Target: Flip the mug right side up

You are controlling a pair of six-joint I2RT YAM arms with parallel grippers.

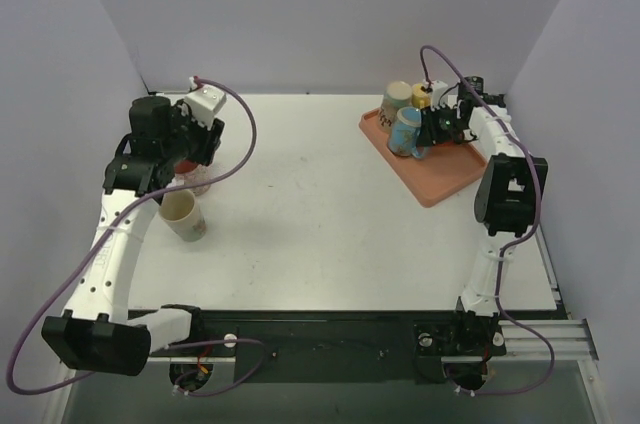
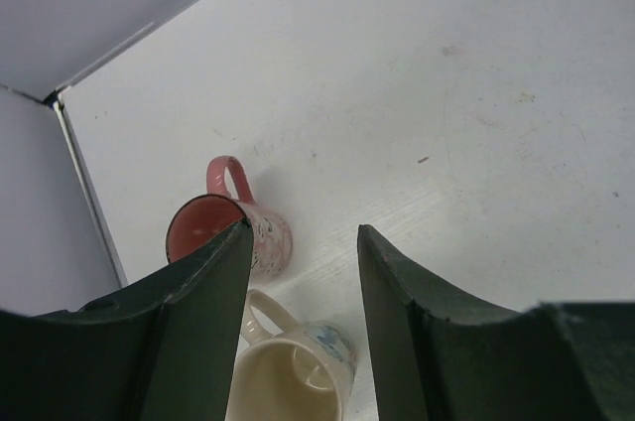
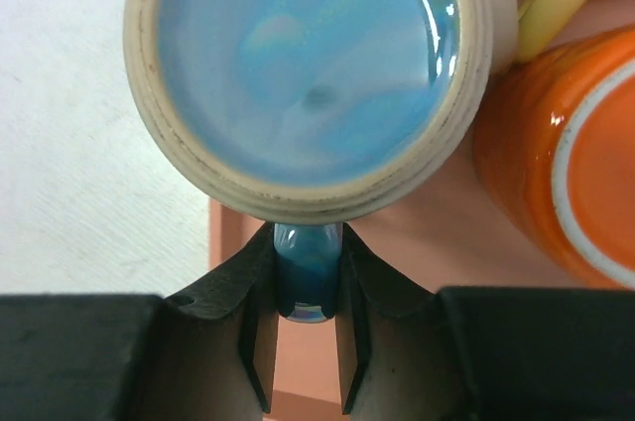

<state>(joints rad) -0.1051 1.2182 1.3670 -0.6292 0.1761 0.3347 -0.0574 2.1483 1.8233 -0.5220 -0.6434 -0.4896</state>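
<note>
The mug would leave the tray with my right gripper if I lifted it now, because both fingers are closed tightly on the blue handle (image 3: 308, 277).
A blue mug (image 3: 308, 54) with a cream rim stands on the orange tray (image 1: 440, 179) at the back right; it also shows in the top view (image 1: 405, 131). Its flat glossy blue face, ringed in cream, points at the right wrist camera. My right gripper (image 3: 308, 272) is shut on the mug's blue handle (image 3: 308, 277); it shows beside the mug in the top view (image 1: 428, 129). My left gripper (image 2: 303, 232) is open and empty, hovering over two upright mugs at the left; it shows in the top view (image 1: 197, 156).
Below the left gripper stand a pink mug (image 2: 268, 237) and a cream mug (image 2: 298, 376), openings up. An orange mug (image 3: 556, 163) sits base up beside the blue one. More mugs (image 1: 397, 96) crowd the tray's far end. Walls enclose the table.
</note>
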